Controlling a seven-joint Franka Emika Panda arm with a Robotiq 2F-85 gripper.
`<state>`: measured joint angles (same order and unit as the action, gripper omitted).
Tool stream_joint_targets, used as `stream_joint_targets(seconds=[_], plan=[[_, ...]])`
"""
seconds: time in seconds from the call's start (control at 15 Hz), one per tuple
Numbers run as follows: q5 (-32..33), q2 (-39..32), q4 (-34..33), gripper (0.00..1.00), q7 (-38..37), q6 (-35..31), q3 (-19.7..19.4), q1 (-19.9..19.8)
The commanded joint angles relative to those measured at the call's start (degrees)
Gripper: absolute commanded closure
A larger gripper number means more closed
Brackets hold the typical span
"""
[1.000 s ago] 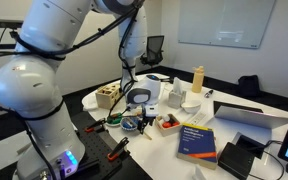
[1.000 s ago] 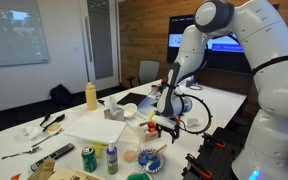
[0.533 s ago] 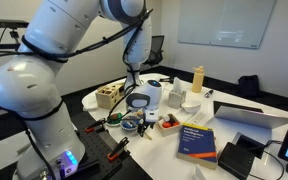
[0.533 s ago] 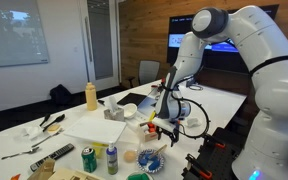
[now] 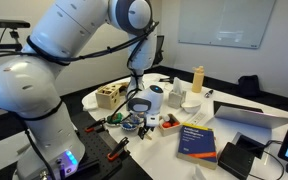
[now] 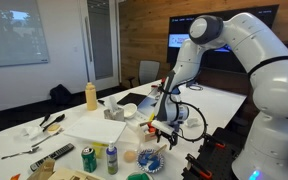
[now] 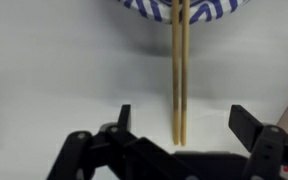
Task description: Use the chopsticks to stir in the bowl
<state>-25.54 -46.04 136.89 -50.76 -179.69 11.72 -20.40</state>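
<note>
The gripper should close on the chopsticks now, as their near ends extend back past its open fingertips and lie between them, so closing would catch the chopsticks.
In the wrist view a pair of pale wooden chopsticks (image 7: 178, 80) lies side by side on the white table. Their far ends rest on the blue-and-white striped bowl (image 7: 149, 6) at the top edge. My gripper (image 7: 184, 115) is open, one finger on each side of the chopsticks' near ends, touching nothing. In both exterior views the gripper (image 5: 140, 118) (image 6: 163, 127) hangs low over the table's near edge. The bowl (image 6: 150, 157) sits just in front of it.
A yellow bottle (image 5: 197, 78) (image 6: 91, 95), a wooden box (image 5: 108, 96), a blue book (image 5: 197, 140) and a laptop (image 5: 249, 113) stand around the table. A can and a white sheet (image 6: 94, 125) lie nearby.
The arm has lowered slightly toward the chopsticks' ends. The gripper stayed open.
</note>
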Motion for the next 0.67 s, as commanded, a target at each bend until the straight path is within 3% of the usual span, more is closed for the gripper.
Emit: stream_joint_targets(seconds=[0.0,0.13,0.6], plan=[[-2.16,-1.56,-0.8,0.0,2.5,-1.85,1.47,-1.69],[-2.11,-1.9,-0.93,0.28,2.61,-2.08,1.68,-2.11],[-1.93,-1.58,-0.3,0.82,2.42,-3.47,2.42,-2.98]])
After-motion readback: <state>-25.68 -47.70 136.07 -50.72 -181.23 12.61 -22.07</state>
